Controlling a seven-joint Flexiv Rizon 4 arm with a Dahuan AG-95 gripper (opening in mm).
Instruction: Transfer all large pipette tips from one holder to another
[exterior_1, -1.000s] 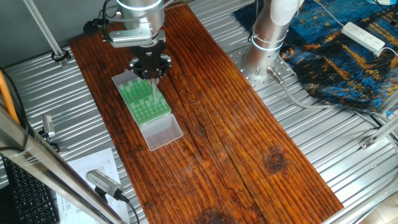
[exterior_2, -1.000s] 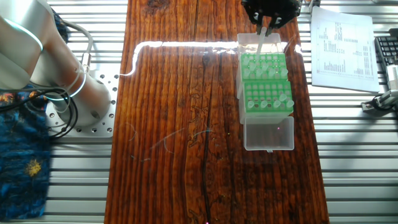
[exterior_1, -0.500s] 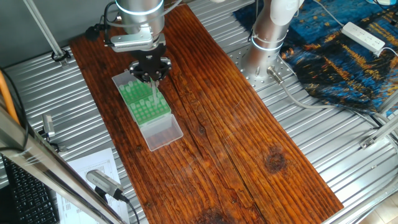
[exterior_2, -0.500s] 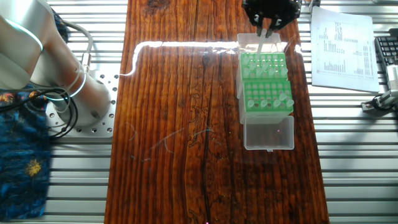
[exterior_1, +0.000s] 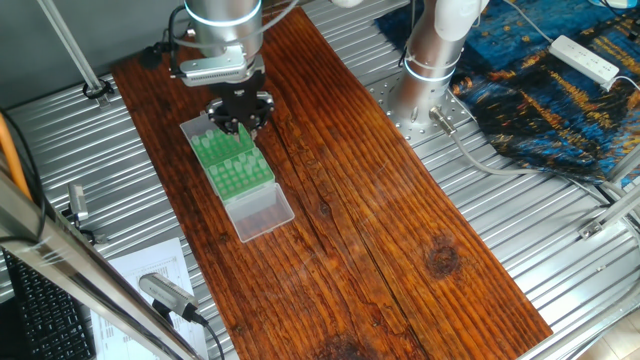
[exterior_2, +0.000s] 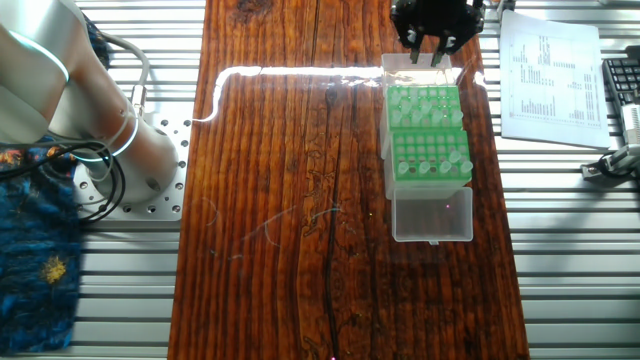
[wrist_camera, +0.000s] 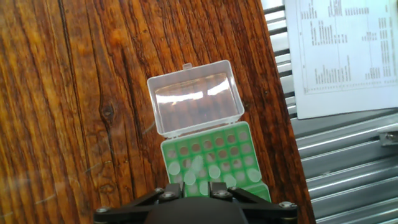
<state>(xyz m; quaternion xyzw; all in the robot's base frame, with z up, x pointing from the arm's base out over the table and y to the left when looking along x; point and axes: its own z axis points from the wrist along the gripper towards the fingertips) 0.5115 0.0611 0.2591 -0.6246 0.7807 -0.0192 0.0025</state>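
Note:
My gripper grabs the tip's whitish top end next, to transfer the tip, since only that end of the tip stands above the green holder (exterior_1: 222, 148) around the tip's body.
Two green holders stand end to end on the wooden board, the far one (exterior_2: 424, 105) and the near one (exterior_2: 431, 155). Several large pipette tips (exterior_2: 455, 160) stand in both; in the hand view they show as whitish round tops (wrist_camera: 214, 171) in the green holder (wrist_camera: 211, 149). My gripper (exterior_2: 428, 52) hovers over the near holder. It is open: in the hand view holder holes and tip tops show through the gap of the gripper (wrist_camera: 193, 188). The fixed views have the gripper (exterior_1: 238, 122) just above the holder (exterior_1: 232, 160).
An open clear lid (exterior_2: 432, 214) lies at the near end of the holders. A printed sheet (exterior_2: 550, 70) and keyboard (exterior_2: 622, 85) lie on the slatted metal beside the board (exterior_1: 380, 220). The arm's base (exterior_1: 430, 60) stands beyond the board, by a blue cloth (exterior_1: 540, 90).
The tip that hung between my fingers a second ago is no longer there. The fingers have spread, and the gripper has shifted slightly down.

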